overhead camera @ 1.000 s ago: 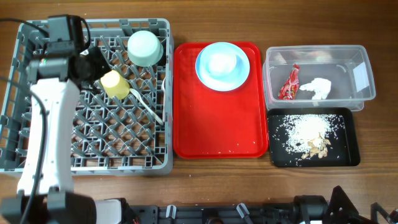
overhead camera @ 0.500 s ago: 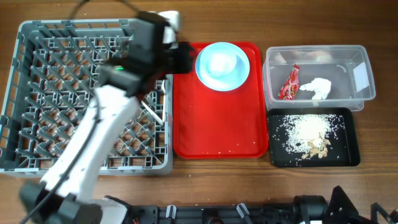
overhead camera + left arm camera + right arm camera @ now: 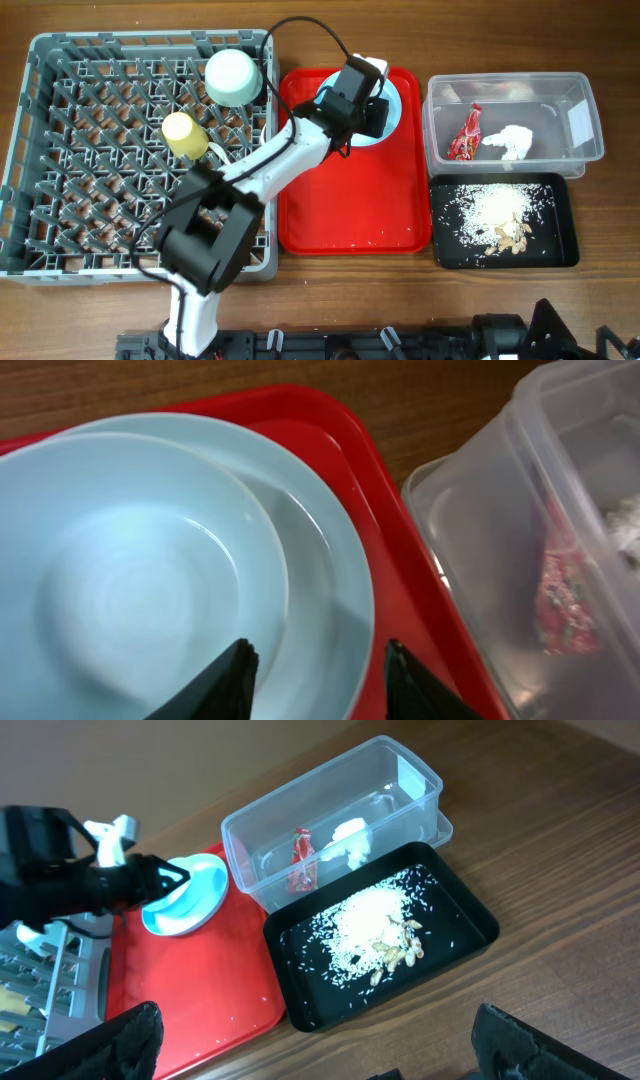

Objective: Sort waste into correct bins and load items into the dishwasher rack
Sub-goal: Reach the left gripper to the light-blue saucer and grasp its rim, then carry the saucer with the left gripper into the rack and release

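The opposite edge of the upper light-blue plate should stay free to slot into the rack (image 3: 100,220). My left gripper will grab the plate by its rim facing the clear tub.
The light-blue plate (image 3: 394,100) lies at the back of the red serving tray (image 3: 350,210). My left gripper (image 3: 377,117) is open over the plate's right edge. In the left wrist view the left gripper (image 3: 318,650) has one finger over the plate (image 3: 150,580) and the other over the red tray. The grey rack (image 3: 100,220) holds the upturned green-blue bowl (image 3: 233,77), the yellow cup (image 3: 181,133) and a white utensil (image 3: 236,168). My right gripper (image 3: 315,1025) is open and empty above bare table.
The clear tub (image 3: 575,150) at the right holds the red wrapper (image 3: 465,135) and the white napkin (image 3: 508,142). The black tray (image 3: 445,245) in front of it holds rice and beige bits (image 3: 502,212). A few rice grains lie on the red tray.
My left arm has swung right, from over the rack to the plate on the red tray. The bowl and cup in the rack show again.
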Controlling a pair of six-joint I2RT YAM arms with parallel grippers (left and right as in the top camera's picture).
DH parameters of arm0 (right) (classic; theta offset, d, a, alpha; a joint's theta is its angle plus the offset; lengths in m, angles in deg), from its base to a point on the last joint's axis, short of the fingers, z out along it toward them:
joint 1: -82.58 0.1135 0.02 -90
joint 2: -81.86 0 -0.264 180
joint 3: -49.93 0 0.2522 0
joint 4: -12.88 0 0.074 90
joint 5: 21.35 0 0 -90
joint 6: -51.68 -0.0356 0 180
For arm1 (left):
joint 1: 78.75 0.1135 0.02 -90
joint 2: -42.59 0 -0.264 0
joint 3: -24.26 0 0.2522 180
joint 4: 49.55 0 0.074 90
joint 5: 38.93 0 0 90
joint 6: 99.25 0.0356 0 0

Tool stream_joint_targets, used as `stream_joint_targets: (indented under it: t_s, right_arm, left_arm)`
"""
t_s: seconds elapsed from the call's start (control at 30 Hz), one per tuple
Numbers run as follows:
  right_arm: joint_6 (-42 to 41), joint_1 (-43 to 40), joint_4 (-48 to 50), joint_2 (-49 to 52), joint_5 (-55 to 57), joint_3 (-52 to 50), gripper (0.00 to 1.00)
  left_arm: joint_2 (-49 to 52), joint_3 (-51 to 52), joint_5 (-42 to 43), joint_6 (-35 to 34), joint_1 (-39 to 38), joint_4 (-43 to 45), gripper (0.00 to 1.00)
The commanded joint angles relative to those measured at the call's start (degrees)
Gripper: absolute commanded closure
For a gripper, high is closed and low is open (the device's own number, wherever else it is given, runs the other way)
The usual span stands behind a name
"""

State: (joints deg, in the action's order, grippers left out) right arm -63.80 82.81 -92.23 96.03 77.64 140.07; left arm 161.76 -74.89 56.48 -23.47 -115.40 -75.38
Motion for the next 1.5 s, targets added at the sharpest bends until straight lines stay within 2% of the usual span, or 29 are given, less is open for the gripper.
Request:
stream_joint_targets:
  t_s: [0.0, 0.17, 0.23, 0.3, 0.57, 0.7, 0.77, 0.87, 0.97, 1.07, 1.13, 1.2, 1.33, 1.4, 1.47]
  right_arm:
    - [-0.22, 0.02, -0.04, -0.42, -0.04, 0.11, 0.0]
    - [-0.22, 0.0, -0.04, -0.42, -0.04, 0.11, 0.0]
    - [-0.2, 0.0, -0.04, -0.42, -0.04, 0.11, 0.0]
    - [-0.22, 0.02, -0.04, -0.42, -0.04, 0.11, 0.0]
    - [-0.22, 0.0, -0.04, -0.42, -0.04, 0.11, 0.0]
    - [-0.22, 0.02, -0.04, -0.42, -0.04, 0.11, 0.0]
    - [-0.22, 0.02, -0.04, -0.42, -0.04, 0.11, 0.0]
    - [-0.22, 0.0, -0.04, -0.42, -0.04, 0.11, 0.0]
    - [-0.22, 0.02, -0.04, -0.42, -0.04, 0.11, 0.0]
    - [-0.2, 0.02, -0.04, -0.42, -0.04, 0.11, 0.0]
    - [-0.22, 0.02, -0.04, -0.42, -0.04, 0.11, 0.0]
    - [-0.17, 0.0, -0.04, -0.42, -0.04, 0.11, 0.0]
    - [-0.2, 0.0, -0.04, -0.42, -0.04, 0.11, 0.0]
    - [-0.22, 0.02, -0.04, -0.42, -0.04, 0.11, 0.0]
    - [-0.2, 0.0, -0.04, -0.42, -0.04, 0.11, 0.0]
  left_arm:
    - [3.34, 0.2, -1.05, 4.46, 0.15, 2.54, 0.63]
    - [4.44, 0.2, -5.86, 5.31, 0.17, 2.16, 0.66]
    - [4.5, 0.22, -6.34, 5.27, 0.15, 1.75, 0.73]
    - [4.5, 0.22, -5.92, 5.27, 0.09, 1.03, 0.85]
    - [4.81, 0.22, -5.29, 5.29, 0.0, -2.54, 0.86]
    - [4.79, 0.2, -5.29, 5.29, 0.0, -2.49, 0.96]
    - [4.07, 0.2, -5.31, 5.29, 0.35, -2.29, 0.96]
    - [-0.68, 0.2, -5.01, 4.96, 1.05, -3.02, 0.96]
    - [-9.81, 0.2, -2.19, 4.81, 1.18, -6.75, 0.96]
    - [-23.56, 0.2, 4.22, 4.11, 1.29, -14.86, 0.96]
    - [-32.02, 0.2, 5.81, 0.46, 2.21, -22.29, 0.96]
    - [-41.27, 0.2, 8.83, -1.46, 5.11, -33.16, 0.96]
    - [-51.69, 0.22, 20.39, -1.18, 12.83, -53.18, 0.96]
    - [-53.72, 0.39, 23.1, -0.92, 15.54, -60.15, 0.96]
    - [-55.52, 2.29, 30.16, 0.76, 18.51, -63.67, 0.96]
